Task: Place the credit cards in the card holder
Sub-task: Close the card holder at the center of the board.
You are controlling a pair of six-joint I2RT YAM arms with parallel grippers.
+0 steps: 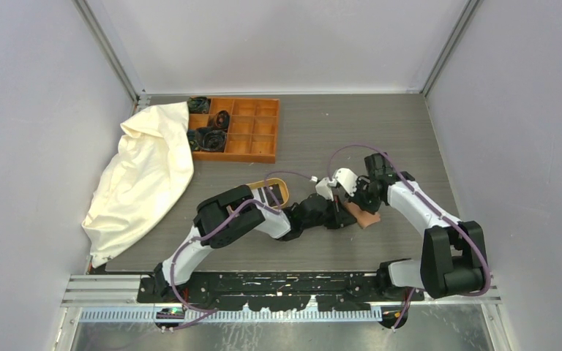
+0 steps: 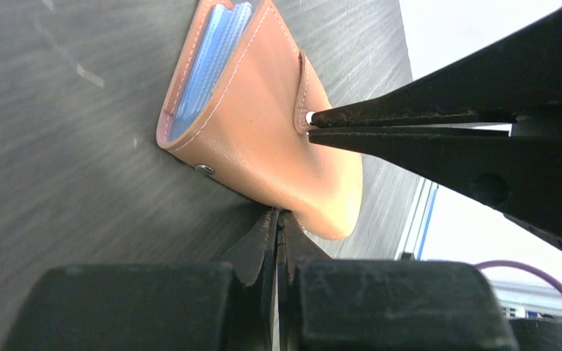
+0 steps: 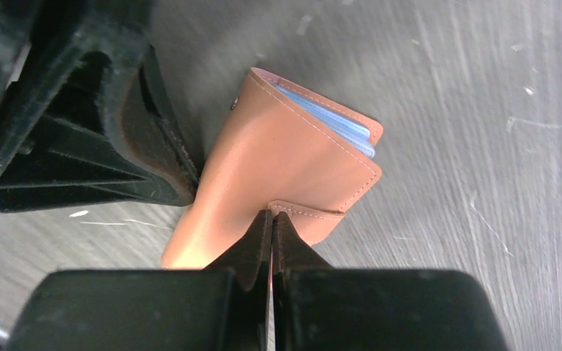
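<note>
The card holder (image 1: 366,218) (image 2: 263,139) would stay on the tabletop if I lifted my left gripper now, because the gripper's closed fingers only press against the holder's lower edge.
The reddish-brown leather card holder (image 1: 366,218) lies folded on the table between my two grippers. Pale blue edges of credit cards (image 3: 331,118) show inside its open side, also seen in the left wrist view (image 2: 212,69). My right gripper (image 3: 271,215) is shut, its tips pinching the edge of the holder's snap tab (image 3: 315,219). From the other side, my left gripper (image 2: 276,213) is shut with nothing between its fingers, and its tips press against the lower edge of the card holder (image 2: 263,139). No loose card shows on the table.
An orange compartment box (image 1: 252,139) with dark items stands at the back left. A cream cloth (image 1: 143,175) lies heaped along the left side. An oval wooden tray (image 1: 278,191) is partly hidden behind my left arm.
</note>
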